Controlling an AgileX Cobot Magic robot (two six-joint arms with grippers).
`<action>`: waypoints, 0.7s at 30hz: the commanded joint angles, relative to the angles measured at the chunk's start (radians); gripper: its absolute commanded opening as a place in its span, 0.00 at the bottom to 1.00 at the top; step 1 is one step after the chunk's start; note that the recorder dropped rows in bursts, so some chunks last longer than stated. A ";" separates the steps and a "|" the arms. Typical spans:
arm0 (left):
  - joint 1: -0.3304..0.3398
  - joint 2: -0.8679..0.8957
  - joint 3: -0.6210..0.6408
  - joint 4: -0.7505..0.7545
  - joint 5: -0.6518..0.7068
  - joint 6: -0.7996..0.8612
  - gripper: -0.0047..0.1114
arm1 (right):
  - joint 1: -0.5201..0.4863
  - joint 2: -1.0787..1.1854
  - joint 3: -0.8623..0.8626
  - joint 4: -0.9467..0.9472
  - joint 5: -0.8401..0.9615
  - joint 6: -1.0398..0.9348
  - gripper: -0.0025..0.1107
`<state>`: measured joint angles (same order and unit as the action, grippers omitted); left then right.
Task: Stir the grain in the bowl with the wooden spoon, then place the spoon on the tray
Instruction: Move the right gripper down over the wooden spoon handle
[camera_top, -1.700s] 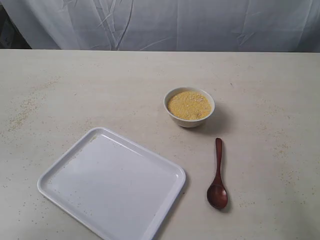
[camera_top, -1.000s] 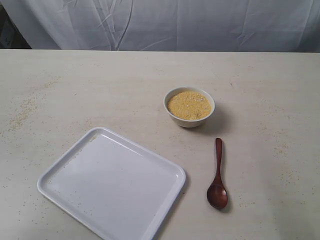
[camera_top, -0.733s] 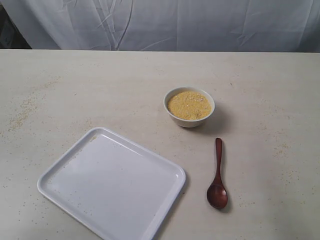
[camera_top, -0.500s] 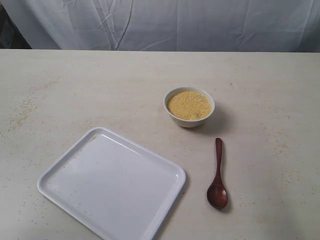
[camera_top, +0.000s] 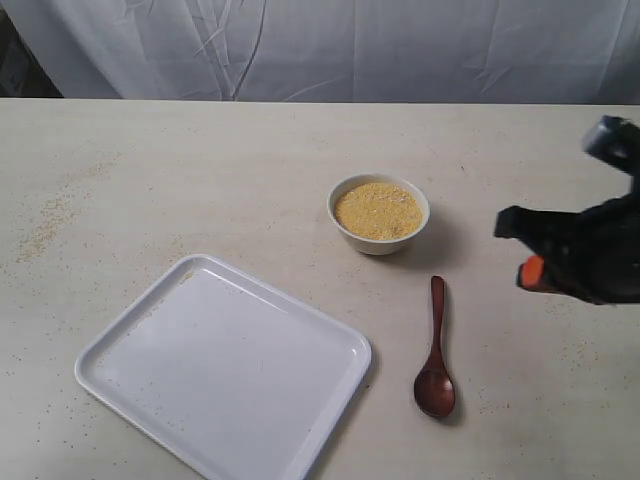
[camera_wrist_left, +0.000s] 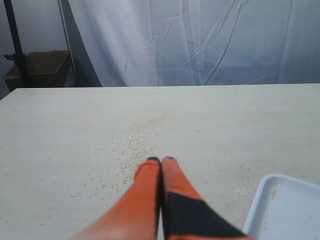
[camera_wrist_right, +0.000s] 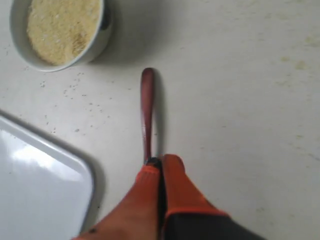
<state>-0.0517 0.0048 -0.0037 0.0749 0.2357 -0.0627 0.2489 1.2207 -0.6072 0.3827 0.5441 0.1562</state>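
Observation:
I will next grab the wooden spoon by its slim handle (camera_top: 438, 318) (camera_wrist_right: 146, 112) with my right gripper to stir the grain in the white bowl.
The white bowl (camera_top: 381, 243) holds yellow-orange grain (camera_top: 378, 210) at the table's middle. The dark wooden spoon (camera_top: 436, 350) lies flat on the table in front of it, with its handle toward the bowl. Left of them lies the white tray (camera_top: 225, 365), with nothing on it. My right gripper (camera_top: 530, 272) hovers blurred at the right, above the table and apart from the spoon. In the right wrist view the gripper (camera_wrist_right: 161, 161) is shut with nothing in it, over the spoon (camera_wrist_right: 146, 110), near the bowl (camera_wrist_right: 103, 34) and tray (camera_wrist_right: 40, 185). My left gripper (camera_wrist_left: 161, 160) is shut, holding nothing, beside a tray corner (camera_wrist_left: 285, 210).
Loose grains (camera_wrist_left: 140, 145) are scattered on the pale table ahead of the left gripper, and more lie along the table's left side (camera_top: 45, 225). A white cloth (camera_top: 320, 50) hangs behind the table. A cardboard box (camera_wrist_left: 40, 67) stands beyond the table's far corner.
My right arm has come into the exterior view from the right edge, where no arm showed before. Bowl, spoon and tray have not moved.

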 joint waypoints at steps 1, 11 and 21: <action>0.001 -0.005 0.004 -0.003 -0.005 -0.003 0.04 | 0.164 0.161 -0.051 -0.097 -0.120 0.161 0.02; 0.001 -0.005 0.004 -0.003 -0.005 -0.003 0.04 | 0.310 0.470 -0.182 -0.367 -0.136 0.544 0.38; 0.001 -0.005 0.004 -0.003 -0.005 -0.003 0.04 | 0.331 0.587 -0.196 -0.647 -0.158 0.846 0.38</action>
<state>-0.0517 0.0048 -0.0037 0.0749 0.2357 -0.0627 0.5752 1.7920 -0.7972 -0.2085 0.3970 0.9518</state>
